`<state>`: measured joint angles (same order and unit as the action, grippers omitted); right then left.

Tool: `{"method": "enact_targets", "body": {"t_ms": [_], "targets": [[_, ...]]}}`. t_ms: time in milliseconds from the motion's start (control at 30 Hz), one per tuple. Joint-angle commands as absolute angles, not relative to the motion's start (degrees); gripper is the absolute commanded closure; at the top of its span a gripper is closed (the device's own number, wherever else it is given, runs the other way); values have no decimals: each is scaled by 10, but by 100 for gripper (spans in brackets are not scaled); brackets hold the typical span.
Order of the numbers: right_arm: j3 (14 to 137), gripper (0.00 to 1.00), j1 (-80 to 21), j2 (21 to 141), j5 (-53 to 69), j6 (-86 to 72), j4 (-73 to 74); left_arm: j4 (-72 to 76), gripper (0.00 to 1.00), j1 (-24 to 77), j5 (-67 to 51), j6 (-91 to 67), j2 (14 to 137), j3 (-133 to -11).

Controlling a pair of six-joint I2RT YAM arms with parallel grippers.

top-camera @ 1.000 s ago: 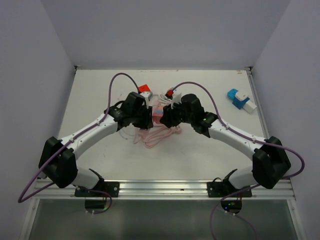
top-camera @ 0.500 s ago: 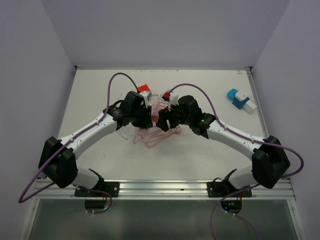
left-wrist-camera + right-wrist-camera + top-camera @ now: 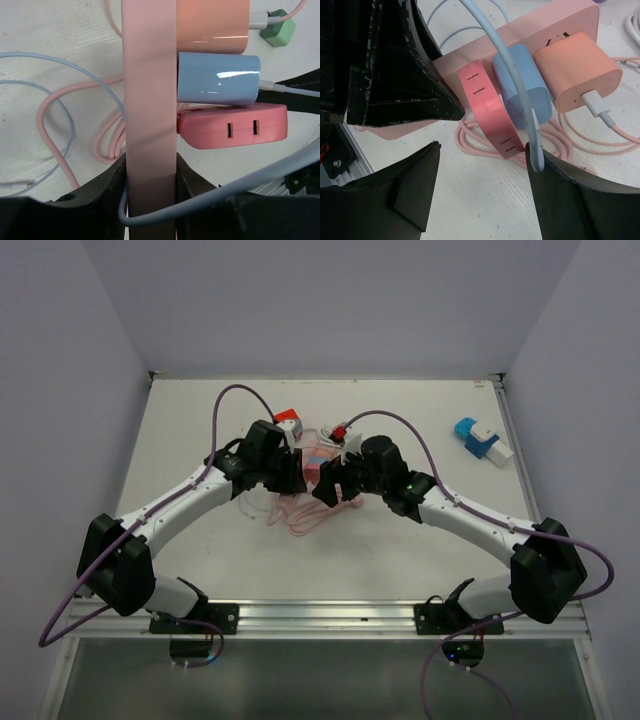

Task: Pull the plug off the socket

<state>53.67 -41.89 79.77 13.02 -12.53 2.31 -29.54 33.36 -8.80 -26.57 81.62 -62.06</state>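
Note:
My right gripper grabs the red plug [image 3: 487, 107] by its outer end [image 3: 503, 136] next, fingers across the plug's broad sides, to pull it off the socket.
A pink power strip [image 3: 150, 100] carries three plugs side by side: an orange one [image 3: 210, 25], a blue one [image 3: 217, 79] and a red one [image 3: 232, 127]. My left gripper [image 3: 150, 180] is shut on the strip's end, one finger on each side. In the right wrist view the strip [image 3: 530, 30] lies at the top, with the red plug [image 3: 487, 107], the blue plug [image 3: 522, 95] and the orange plug [image 3: 575, 72] below it. My right gripper [image 3: 482, 185] is open, just short of the red plug and touching no plug. A blue cable [image 3: 520, 95] drapes over its right finger. From above, both grippers meet at the strip [image 3: 315, 462].
Coiled pink cable [image 3: 310, 512] lies on the table under the strip. A blue and white adapter [image 3: 482, 440] sits at the back right. A red block [image 3: 290, 420] sits at the cable's end on each of the arms. A green block [image 3: 277, 35] lies behind the orange plug's cable in the left wrist view.
My right gripper has shifted slightly left and nearer, closing in on the plug side of the strip. The left gripper still holds the strip in place.

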Motion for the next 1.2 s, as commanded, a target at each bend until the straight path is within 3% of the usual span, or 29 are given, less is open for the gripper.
{"method": "enact_targets", "body": {"t_ms": [0,200,300,467,567,700,833,967,1167], "targets": [[526,28,-420,767,150,-142,-18,-232,100,327,-116,-286,793,-646],[532,34,-421,770,167,-136,-16,-228,100,327,-130,-294,799,-641],[538,45,-423,771,165,-130,-11,-231,100,327,-132,-298,802,-643],[542,52,-428,771,159,-117,-2,-238,100,325,-125,-302,805,-648],[543,52,-433,769,141,-112,-2,-242,100,326,-126,-303,806,-650],[536,41,-435,761,112,-109,6,-245,100,326,-125,-302,809,-652],[528,38,-436,756,78,-109,4,-245,100,326,-131,-299,809,-655],[533,39,-438,765,62,-98,4,-245,100,326,-147,-289,811,-655],[568,50,-440,789,72,-78,8,-255,100,325,-158,-267,813,-659]]}}
